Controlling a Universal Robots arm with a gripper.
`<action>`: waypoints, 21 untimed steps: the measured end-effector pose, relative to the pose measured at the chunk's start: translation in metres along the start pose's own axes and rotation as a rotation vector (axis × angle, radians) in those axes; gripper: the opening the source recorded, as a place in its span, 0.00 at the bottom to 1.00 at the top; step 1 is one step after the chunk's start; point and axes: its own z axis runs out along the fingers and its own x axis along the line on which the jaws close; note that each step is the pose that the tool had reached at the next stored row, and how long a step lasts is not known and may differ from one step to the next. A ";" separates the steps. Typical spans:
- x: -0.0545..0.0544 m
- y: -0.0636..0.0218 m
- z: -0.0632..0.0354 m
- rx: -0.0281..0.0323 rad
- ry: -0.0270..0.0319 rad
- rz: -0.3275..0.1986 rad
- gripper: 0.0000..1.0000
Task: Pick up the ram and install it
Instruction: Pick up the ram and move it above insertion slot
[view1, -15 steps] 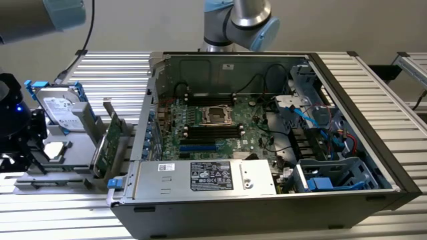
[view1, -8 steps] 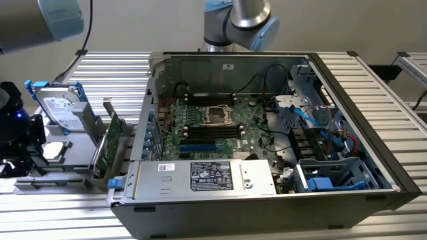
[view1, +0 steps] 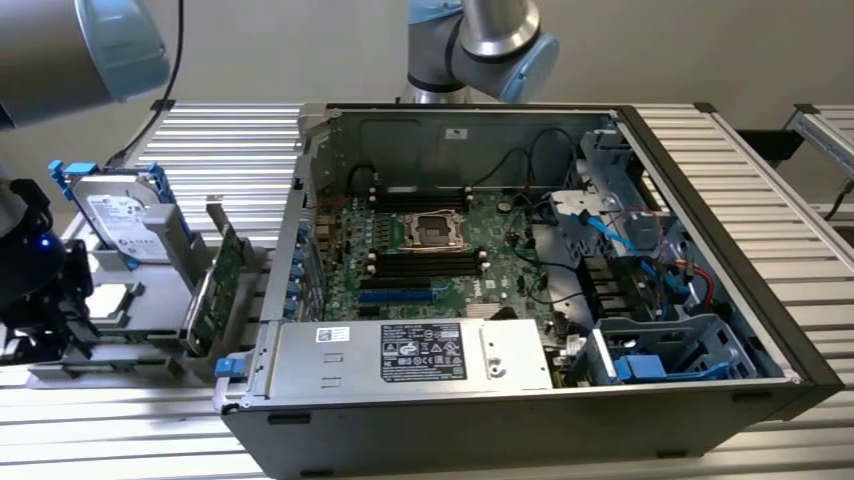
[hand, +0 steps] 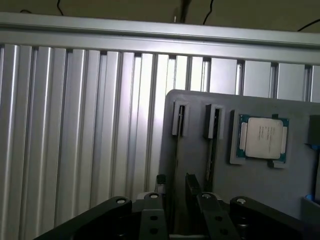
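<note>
I should grip the ram next by the middle of its long edge (view1: 107, 366) with my gripper, because the slotted posts of the holder hold the ram's ends.
In the wrist view my gripper (hand: 176, 184) is open, its two dark fingers (hand: 192, 187) a short way apart over a grey holder plate (hand: 200, 165). A thin dark strip (hand: 176, 150), the ram seen edge-on, stands in a slot of the plate and runs down between the fingers without either one touching it. A second slot (hand: 212, 125) lies beside it. In the exterior view my gripper (view1: 38, 325) is the dark mass at the far left by the grey rack. The black memory slots (view1: 427, 262) lie on the motherboard inside the open case.
A processor chip (hand: 262, 137) sits in a pocket of the plate. The rack holds a hard drive (view1: 120, 215) and a large green expansion card (view1: 220, 285). The open computer case (view1: 534, 270) has a CPU socket (view1: 438, 228), power supply (view1: 414, 355) and cables. Ribbed aluminium table (hand: 75, 125).
</note>
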 end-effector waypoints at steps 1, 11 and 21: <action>0.000 -0.0001 0.0018 0.0000 0.0002 -0.002 0.30; 0.000 -0.0015 0.0200 0.0002 0.0016 -0.022 0.30; 0.000 -0.0039 0.0378 0.0002 0.0017 -0.023 0.30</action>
